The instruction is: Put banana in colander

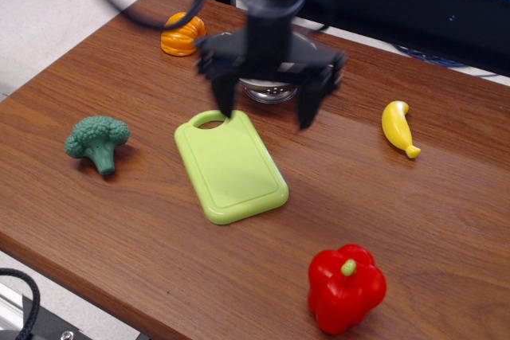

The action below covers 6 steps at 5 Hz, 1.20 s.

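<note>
The gripper takes the yellow toy banana by its curved middle next, to put the banana in the colander.
The yellow toy banana lies on the wooden table at the right, stem tip toward the front. The steel colander stands at the back middle and is mostly hidden behind my arm; only its ring base and a little of its bowl show. My gripper is blurred by motion. It is open and empty, with one finger over the cutting board's handle end and the other to the right. It hangs in front of the colander, well to the left of the banana.
A light green cutting board lies in the middle. A green broccoli toy stands at the left. An orange pumpkin toy sits at the back left. A red bell pepper is near the front edge. A dark shelf runs behind the table.
</note>
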### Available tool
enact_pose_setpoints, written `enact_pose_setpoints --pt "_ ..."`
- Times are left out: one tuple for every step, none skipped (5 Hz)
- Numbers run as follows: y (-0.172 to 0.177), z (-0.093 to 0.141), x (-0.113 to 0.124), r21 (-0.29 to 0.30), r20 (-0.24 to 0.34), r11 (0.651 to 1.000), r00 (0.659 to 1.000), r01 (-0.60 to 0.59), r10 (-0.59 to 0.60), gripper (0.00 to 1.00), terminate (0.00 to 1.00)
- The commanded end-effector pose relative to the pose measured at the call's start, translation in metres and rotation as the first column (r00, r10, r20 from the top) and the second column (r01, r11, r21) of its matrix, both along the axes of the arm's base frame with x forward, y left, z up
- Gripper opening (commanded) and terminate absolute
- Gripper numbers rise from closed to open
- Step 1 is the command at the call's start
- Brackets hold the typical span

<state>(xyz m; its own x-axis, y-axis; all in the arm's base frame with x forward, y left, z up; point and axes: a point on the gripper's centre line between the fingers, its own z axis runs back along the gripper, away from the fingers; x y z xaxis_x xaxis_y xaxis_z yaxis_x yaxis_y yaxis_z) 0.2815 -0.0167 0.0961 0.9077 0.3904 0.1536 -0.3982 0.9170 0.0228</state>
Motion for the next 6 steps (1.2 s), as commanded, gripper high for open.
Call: enact_pose_setpoints --pt "-0.040 0.025 0.074 -0.079 0.186 0.997 0.982 -0.024 0.038 1.00 0.00" --pt "-0.043 0.014 0.096 -0.128 0.197 0.989 0.976 -0.067 0.092 1.00 0.00" --pt "-0.059 -0.005 0.110 -0.133 0.201 0.986 0.971 -0.103 0.128 1.00 0.00" --pt "-0.064 -0.021 0.119 -0.110 0.173 0.979 0.967 -0.170 0.187 1.00 0.00" --pt "-0.069 -0.045 0.123 -0.100 0.122 0.974 0.969 -0.202 0.213 1.00 0.00" --pt "-0.084 -0.057 0.121 -0.143 0.095 0.972 0.975 -0.188 0.202 1.00 0.00"
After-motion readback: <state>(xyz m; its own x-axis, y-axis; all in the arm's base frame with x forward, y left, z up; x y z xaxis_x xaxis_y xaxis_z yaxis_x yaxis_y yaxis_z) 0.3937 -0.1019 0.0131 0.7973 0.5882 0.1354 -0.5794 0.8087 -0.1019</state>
